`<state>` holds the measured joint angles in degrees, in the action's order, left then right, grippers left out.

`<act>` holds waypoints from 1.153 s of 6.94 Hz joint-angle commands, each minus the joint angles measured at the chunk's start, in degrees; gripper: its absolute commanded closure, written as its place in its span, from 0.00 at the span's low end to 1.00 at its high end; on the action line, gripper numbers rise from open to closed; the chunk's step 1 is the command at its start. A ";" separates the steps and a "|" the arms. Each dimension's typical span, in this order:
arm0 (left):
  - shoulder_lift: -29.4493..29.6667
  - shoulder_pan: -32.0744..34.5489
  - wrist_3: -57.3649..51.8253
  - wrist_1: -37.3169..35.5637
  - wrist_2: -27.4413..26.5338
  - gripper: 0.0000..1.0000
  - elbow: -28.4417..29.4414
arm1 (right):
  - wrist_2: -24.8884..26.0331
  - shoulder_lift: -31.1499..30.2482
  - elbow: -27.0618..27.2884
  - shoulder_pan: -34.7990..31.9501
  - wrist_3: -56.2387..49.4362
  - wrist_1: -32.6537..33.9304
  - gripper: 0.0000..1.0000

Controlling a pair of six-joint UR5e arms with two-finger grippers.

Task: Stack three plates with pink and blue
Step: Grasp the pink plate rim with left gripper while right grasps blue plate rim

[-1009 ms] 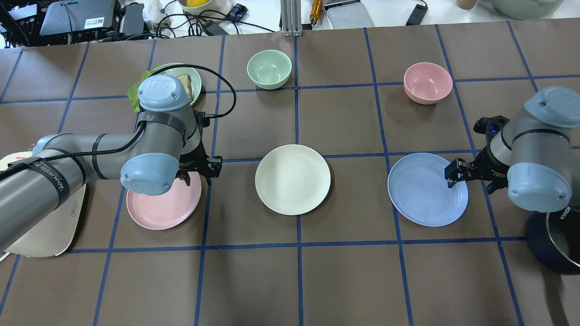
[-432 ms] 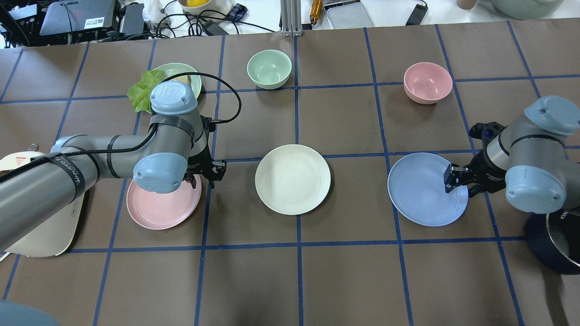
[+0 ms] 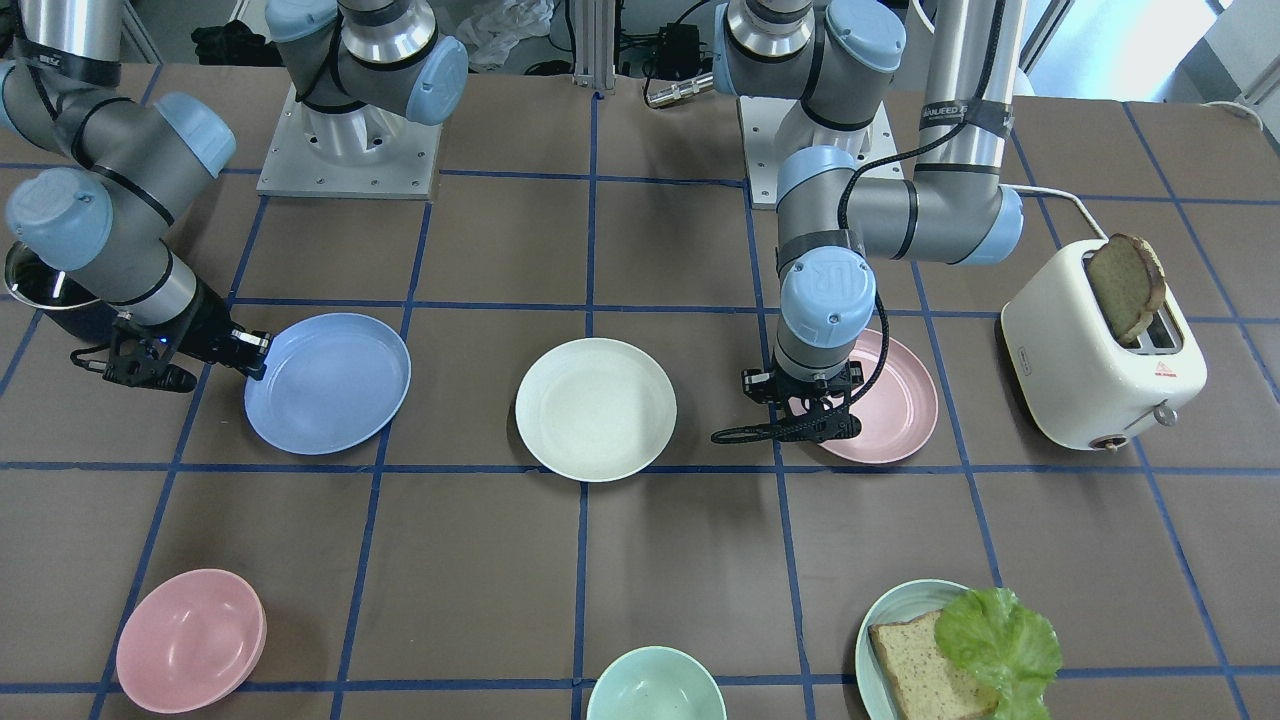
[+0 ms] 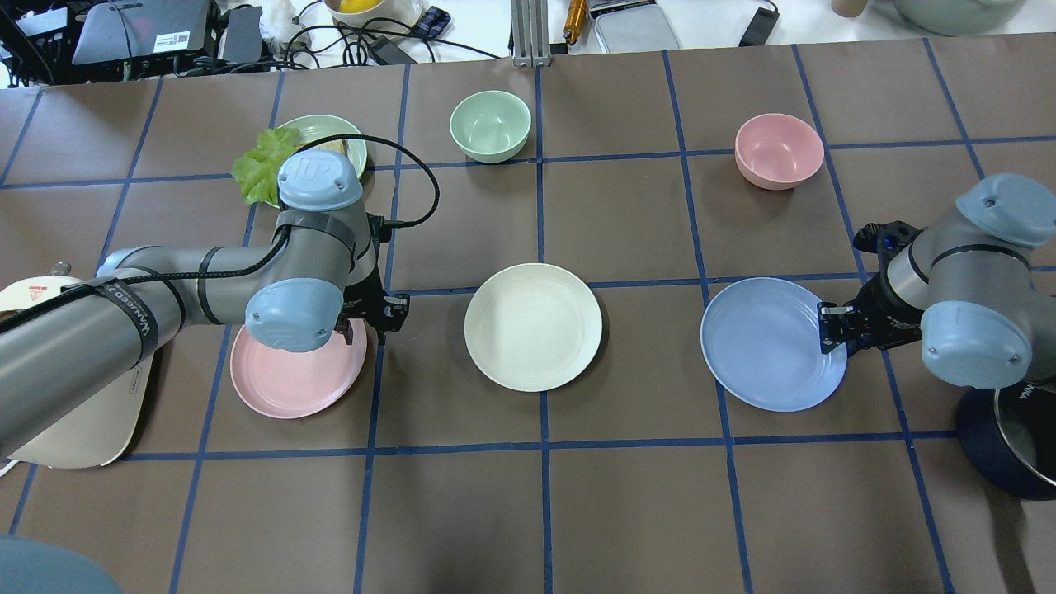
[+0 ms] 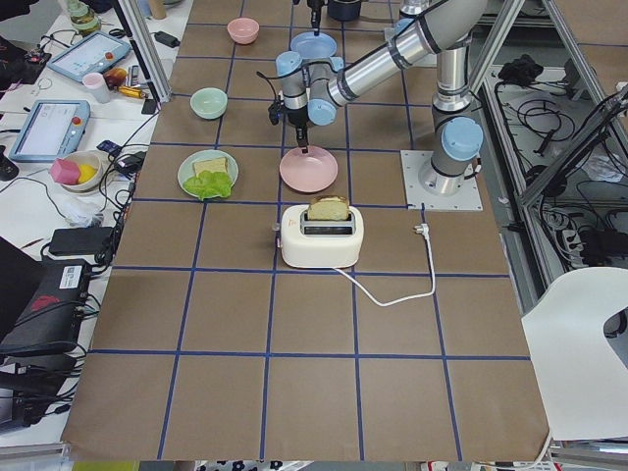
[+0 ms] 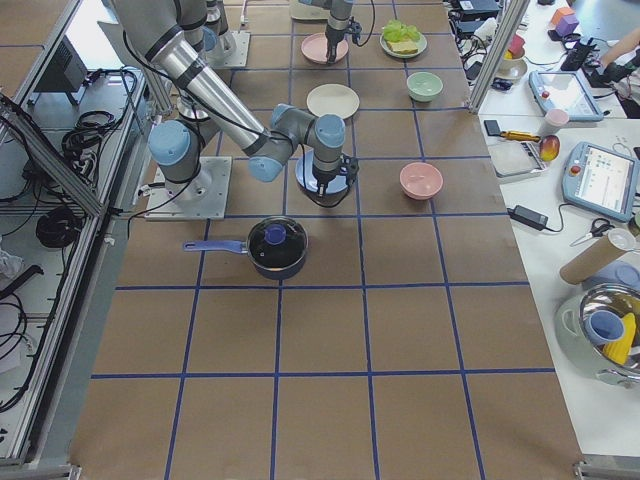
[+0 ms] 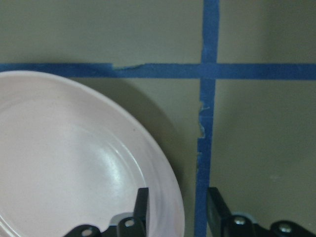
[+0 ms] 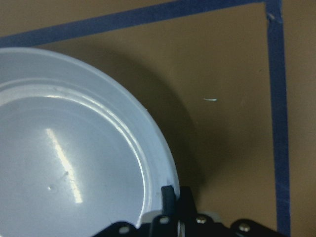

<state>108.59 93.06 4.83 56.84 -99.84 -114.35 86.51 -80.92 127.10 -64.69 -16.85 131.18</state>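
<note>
My left gripper grabs the pink plate by its rim (image 7: 165,192) next, to stack the pink plate (image 7: 74,158) onto the white one.
The pale pink plate (image 4: 289,384) lies flat at the left, but at the right in the front view (image 3: 895,400). My left gripper (image 4: 370,323) is open. In the left wrist view (image 7: 177,193) its fingers straddle the pink plate's (image 7: 74,158) right rim. The cream-white plate (image 4: 532,326) lies free in the middle. The light blue plate (image 4: 763,355) is at the right. My right gripper (image 4: 829,328) is shut on its right rim, as the right wrist view (image 8: 175,193) shows. That plate (image 8: 64,163) casts a wide shadow and looks slightly raised on the gripper's side.
A pink bowl (image 4: 779,150) and a green bowl (image 4: 490,124) stand at the back. A green plate with bread and lettuce (image 4: 264,161) sits behind my left arm. A white toaster (image 3: 1100,370) is at the far left, a dark pot (image 4: 1011,437) at the far right.
My right gripper has moved to the blue plate's right rim and shut on it; the plate shifted slightly left. My left arm moved down and settled over the pink plate's rim.
</note>
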 commanded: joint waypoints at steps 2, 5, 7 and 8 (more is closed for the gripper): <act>0.31 0.01 0.10 0.02 0.35 0.73 0.18 | -0.20 -4.49 -2.89 0.00 -0.73 -4.94 1.00; 0.31 0.54 0.36 0.11 -0.09 1.00 0.54 | -0.56 -4.77 -6.68 -0.08 -0.82 -10.06 1.00; -0.21 0.89 0.36 1.15 -0.27 1.00 2.02 | -0.47 -4.86 -7.91 -0.08 -0.82 -11.12 1.00; -0.48 2.98 0.53 3.25 -0.61 1.00 3.77 | -0.47 -4.86 -8.35 -0.08 -0.73 -12.26 1.00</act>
<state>108.44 94.32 5.21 58.18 -100.17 -112.37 86.02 -85.75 119.42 -64.75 -17.65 120.10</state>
